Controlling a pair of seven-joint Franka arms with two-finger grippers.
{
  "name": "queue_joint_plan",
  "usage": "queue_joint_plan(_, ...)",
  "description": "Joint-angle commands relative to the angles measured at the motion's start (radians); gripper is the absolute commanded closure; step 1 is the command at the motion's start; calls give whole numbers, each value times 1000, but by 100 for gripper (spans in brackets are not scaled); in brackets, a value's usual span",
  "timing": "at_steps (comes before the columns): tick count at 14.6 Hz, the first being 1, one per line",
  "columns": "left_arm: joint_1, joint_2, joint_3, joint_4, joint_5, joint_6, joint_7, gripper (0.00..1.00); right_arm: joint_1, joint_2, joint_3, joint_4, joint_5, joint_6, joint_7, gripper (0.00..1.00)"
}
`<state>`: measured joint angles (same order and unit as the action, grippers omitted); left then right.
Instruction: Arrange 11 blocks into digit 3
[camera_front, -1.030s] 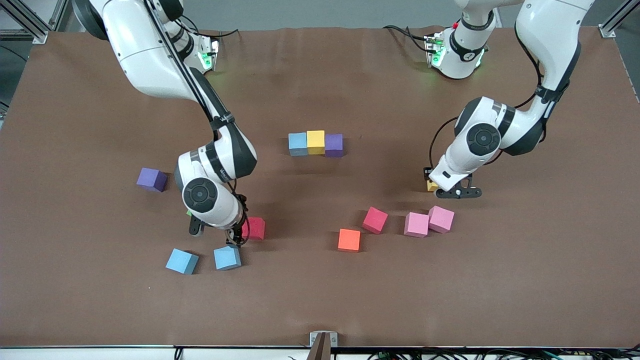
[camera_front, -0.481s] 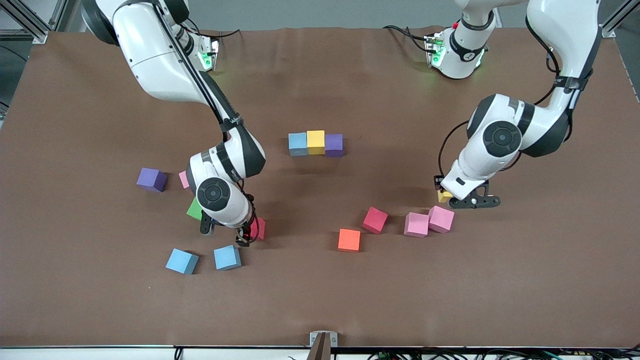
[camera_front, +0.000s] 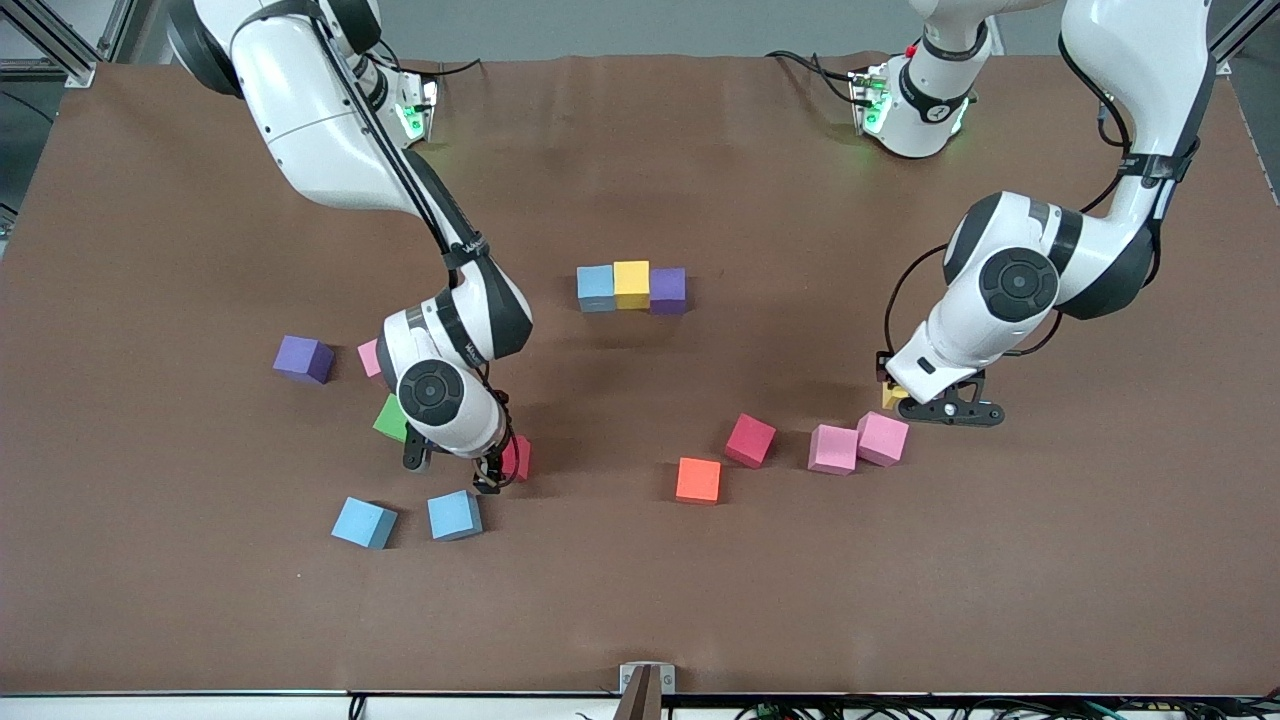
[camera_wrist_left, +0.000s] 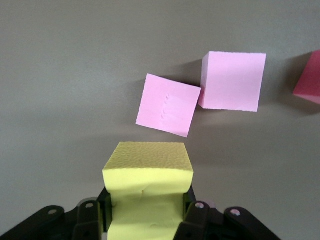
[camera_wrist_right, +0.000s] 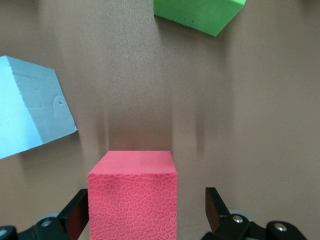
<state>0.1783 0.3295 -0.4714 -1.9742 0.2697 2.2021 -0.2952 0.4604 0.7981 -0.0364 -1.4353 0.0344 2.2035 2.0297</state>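
Note:
My right gripper should close now, because its fingers are low over the table on either side of the red block. It would hold the block.
A light blue, a yellow and a purple block touch in one row at mid-table. My left gripper is shut on a yellow block, squeezing it, just over two pink blocks. My right gripper stands open, low at the table, with a red block between its fingers; one side shows a gap. Beside it lie a green block and a light blue block.
Loose on the brown mat: a purple block, a pink one, two light blue ones, an orange one, a second red one. The table's front edge lies nearest the camera.
The left gripper carried the yellow block up and slightly toward the front of the table. The right gripper slid sideways around the red block, uncovering the green and pink blocks.

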Motion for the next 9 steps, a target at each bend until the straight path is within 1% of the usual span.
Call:
queue_joint_plan(1, 32, 2, -12, 15, -3, -19, 31, 67, -2, 12, 4, 16, -18, 22, 15, 3)
queue_joint_plan(3, 33, 0, -12, 15, -4, -19, 30, 67, -2, 12, 4, 16, -16, 25, 15, 9)
queue_joint_plan(6, 53, -13, -15, 18, -76, -19, 34, 68, -3, 12, 4, 16, -19, 25, 7, 23)
queue_joint_plan(8, 53, -18, -16, 21, -84, -18, 47, 69, -5, 12, 4, 16, -21, 25, 1, 30)
queue_joint_plan(9, 55, -20, -18, 21, -84, -18, 48, 69, -3, 12, 4, 16, -21, 25, 1, 35)
